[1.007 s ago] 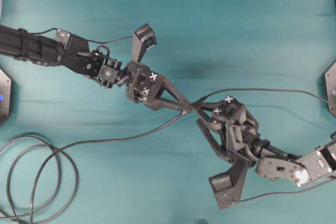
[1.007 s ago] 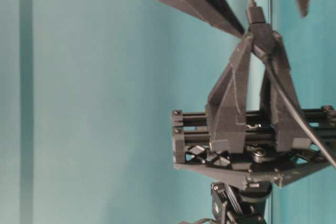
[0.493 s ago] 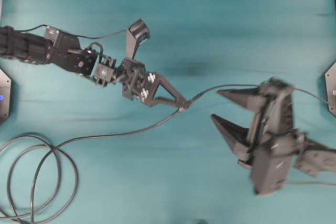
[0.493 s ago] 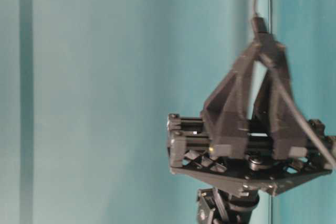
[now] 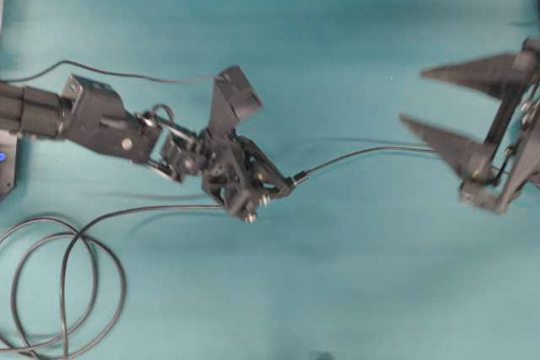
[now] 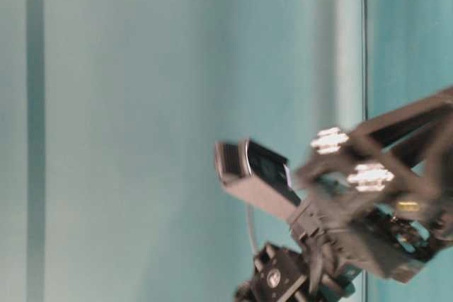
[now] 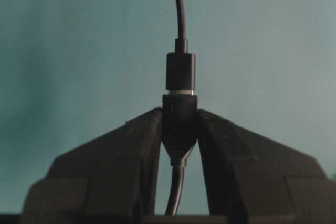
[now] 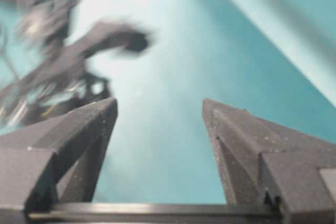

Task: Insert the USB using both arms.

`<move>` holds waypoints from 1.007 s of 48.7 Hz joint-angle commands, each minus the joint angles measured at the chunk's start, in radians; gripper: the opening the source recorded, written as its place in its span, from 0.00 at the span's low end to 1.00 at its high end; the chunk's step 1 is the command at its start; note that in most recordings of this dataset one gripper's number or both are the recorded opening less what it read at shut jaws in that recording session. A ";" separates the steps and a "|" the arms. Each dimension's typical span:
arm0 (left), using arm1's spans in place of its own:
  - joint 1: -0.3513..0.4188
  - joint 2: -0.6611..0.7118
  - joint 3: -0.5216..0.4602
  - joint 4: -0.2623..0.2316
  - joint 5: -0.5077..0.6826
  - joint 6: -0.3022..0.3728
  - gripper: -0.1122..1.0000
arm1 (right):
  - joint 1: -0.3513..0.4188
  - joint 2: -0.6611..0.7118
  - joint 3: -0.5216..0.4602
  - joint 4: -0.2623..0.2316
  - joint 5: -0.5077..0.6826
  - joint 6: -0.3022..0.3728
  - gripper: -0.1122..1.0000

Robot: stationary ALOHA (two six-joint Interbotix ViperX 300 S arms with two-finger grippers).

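Observation:
I should keep holding the moulded head with my left gripper until it is lower, as it hangs above the tabletop with its shadow far aside.
In the left wrist view my left gripper (image 7: 179, 113) is shut on the dark wedge-shaped moulded head (image 7: 179, 127) of the looped cable. The USB (image 7: 180, 71) sits end-on in that head, with only a thin silvery sliver showing at the joint. Its thin cable (image 7: 179, 3) runs away from it. Overhead, the left gripper (image 5: 285, 185) holds the joined pair near the middle, and the USB (image 5: 299, 178) pokes out past the fingertips. My right gripper (image 5: 413, 97) is open and empty at the far right, well apart from the USB. In its own view the right gripper (image 8: 159, 103) has nothing between the fingers.
The thin cable (image 5: 371, 151) runs right from the USB toward the right arm. The long cable lies in loops (image 5: 63, 292) at the front left. The left arm is a blur in the table-level view (image 6: 354, 196) and in the right wrist view (image 8: 79, 51).
My right gripper stayed open and pulled far away to the right. My left wrist rolled over and shifted slightly, still holding the head with the USB in it.

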 commanded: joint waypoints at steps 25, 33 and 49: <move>-0.057 0.100 -0.236 -0.003 0.485 0.311 0.27 | -0.029 -0.052 0.040 0.018 0.014 0.002 0.76; -0.063 0.100 -0.236 -0.003 0.480 0.318 0.27 | -0.029 -0.081 0.054 0.018 0.014 0.003 0.76; -0.083 0.097 -0.249 -0.003 0.488 0.310 0.52 | -0.029 -0.123 0.078 0.018 0.014 0.002 0.76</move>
